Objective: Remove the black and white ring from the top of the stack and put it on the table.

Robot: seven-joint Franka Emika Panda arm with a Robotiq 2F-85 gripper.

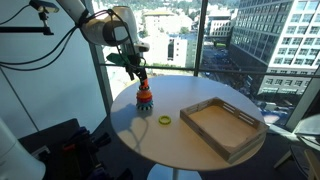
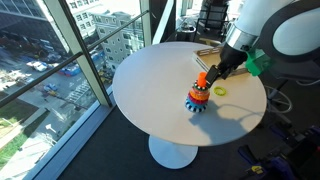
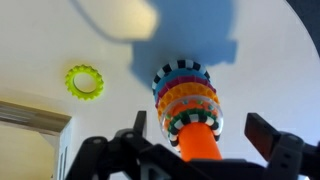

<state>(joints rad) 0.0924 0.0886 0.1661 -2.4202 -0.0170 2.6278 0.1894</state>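
Note:
The black and white ring should next be grabbed by my gripper across opposite outer edges, astride the peg. My gripper can then slide the ring off and lay it flat.
The stack stands on the round white table, also seen in an exterior view. In the wrist view I look down on it: the black and white ring is the uppermost ring, around the orange peg, with orange, yellow and pink rings under it. My gripper is open just above the stack, one finger on each side of the peg, touching nothing. It also shows in both exterior views.
A yellow-green ring lies loose on the table beside the stack. A rectangular wooden tray sits further along the table, its corner in the wrist view. Windows are behind.

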